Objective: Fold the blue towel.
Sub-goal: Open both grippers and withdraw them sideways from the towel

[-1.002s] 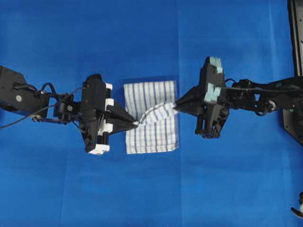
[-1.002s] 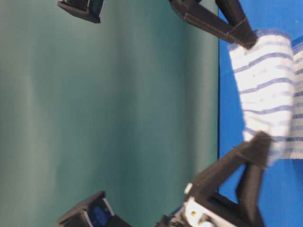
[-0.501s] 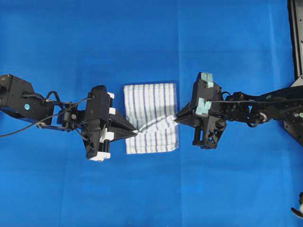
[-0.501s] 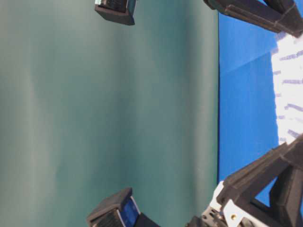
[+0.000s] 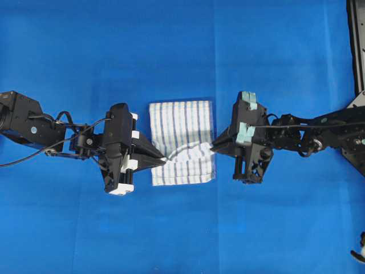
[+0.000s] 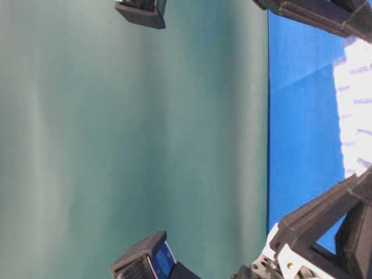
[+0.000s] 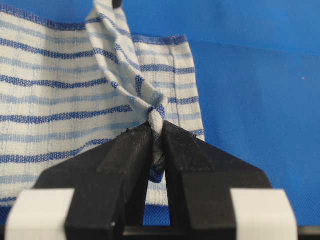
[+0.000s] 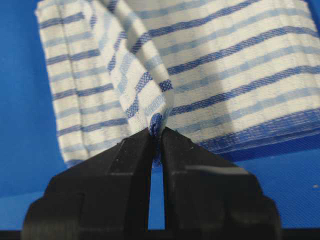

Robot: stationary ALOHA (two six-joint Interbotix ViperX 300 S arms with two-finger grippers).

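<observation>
In the left wrist view the pinched corner (image 7: 157, 120) is over the towel's lower layer (image 7: 184, 95) and the blue-striped white towel would lie in place, so it is time for my left gripper to open.
The towel (image 5: 182, 140), white with thin blue stripes, lies folded on the blue table covering in the overhead view. A raised ridge of its top layer runs between both grippers. My left gripper (image 5: 163, 161) is shut on the towel's left edge; the left wrist view shows a twisted corner of the towel (image 7: 150, 107) pinched between the black fingers (image 7: 127, 155). My right gripper (image 5: 213, 142) is shut on the right edge, and in the right wrist view a fold of the towel (image 8: 150, 107) is clamped at the fingertips (image 8: 132, 150). The table-level view shows a bright strip of towel (image 6: 356, 104).
The blue table covering (image 5: 182, 51) stretches all around the towel. A black frame (image 5: 357, 40) runs along the right edge of the overhead view. A teal backdrop (image 6: 133, 139) fills most of the table-level view.
Both grippers have come down and slightly toward the near side with the pinched edge. The lifted loop of towel has flattened into a low ridge.
</observation>
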